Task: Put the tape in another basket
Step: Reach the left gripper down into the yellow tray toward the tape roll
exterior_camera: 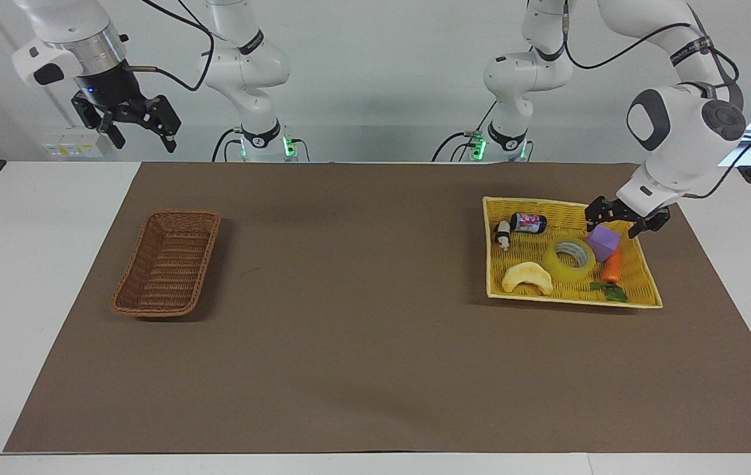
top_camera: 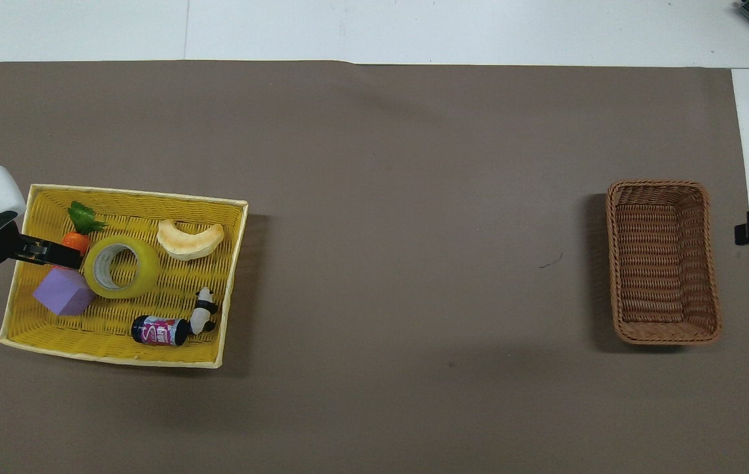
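Observation:
I will next grab the tape with my left gripper by its narrow ring side point(top_camera: 91, 268), because the tape is a wide roll with an open hole point(top_camera: 124, 268).
The tape point(exterior_camera: 570, 259) is a yellow roll lying flat in the yellow basket point(exterior_camera: 573, 301); it also shows in the overhead view point(top_camera: 122, 266). My left gripper point(exterior_camera: 614, 226) is open and empty, above the carrot point(exterior_camera: 603, 243) just beside the tape, not touching the tape. In the overhead view the left gripper point(top_camera: 58, 255) reaches in over the carrot. The dark-brown wicker basket point(exterior_camera: 167, 262) stands empty at the right arm's end of the table point(top_camera: 663, 261). My right gripper point(exterior_camera: 141, 138) is open, raised high, and waits.
The yellow basket also holds a pale croissant toy point(exterior_camera: 527, 277), a carrot point(exterior_camera: 612, 267), a small dark bottle point(exterior_camera: 527, 223) and a panda figure point(exterior_camera: 502, 234). A brown mat point(exterior_camera: 349, 297) covers the table between the two baskets.

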You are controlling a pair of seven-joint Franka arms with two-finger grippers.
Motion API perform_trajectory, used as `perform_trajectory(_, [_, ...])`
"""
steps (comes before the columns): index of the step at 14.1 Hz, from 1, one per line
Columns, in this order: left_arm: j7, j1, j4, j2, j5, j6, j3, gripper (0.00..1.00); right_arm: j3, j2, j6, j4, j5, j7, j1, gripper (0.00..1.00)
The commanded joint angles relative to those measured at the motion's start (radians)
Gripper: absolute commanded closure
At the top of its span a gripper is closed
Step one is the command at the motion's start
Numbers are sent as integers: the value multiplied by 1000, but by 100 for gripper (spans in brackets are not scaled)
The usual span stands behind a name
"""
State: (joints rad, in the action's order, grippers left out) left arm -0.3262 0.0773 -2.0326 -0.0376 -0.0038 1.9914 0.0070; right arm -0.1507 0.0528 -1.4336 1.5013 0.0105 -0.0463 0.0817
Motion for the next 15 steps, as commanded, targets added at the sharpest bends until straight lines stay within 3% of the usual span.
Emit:
perform_trajectory(1, [9,12,-44,-33,-15,96,-9,10,8,25,-24,34,-9,-4,-8,0])
perform_trajectory(6, [7,4,-100,-102,-15,227,-9,39,8,25,-24,34,-9,-4,-8,0])
perform_trajectory(8, [9,4,-112,-102,-25,241,-9,44,8,25,-24,34,-9,-4,-8,0])
perform_trajectory(11, [9,-4,-141,-119,-30,302,-9,61,8,25,-24,34,-9,-4,-8,0])
perform_trajectory(12, [9,-4,-141,-119,-30,303,-9,69,8,25,-24,34,-9,-4,-8,0])
perform_trajectory(14, [7,-4,-138,-119,-30,297,-9,100,8,25,-24,34,-9,-4,-8,0])
perform_trajectory(15, [9,-5,-130,-122,-30,294,-9,100,8,25,-22,34,-9,-4,-8,0])
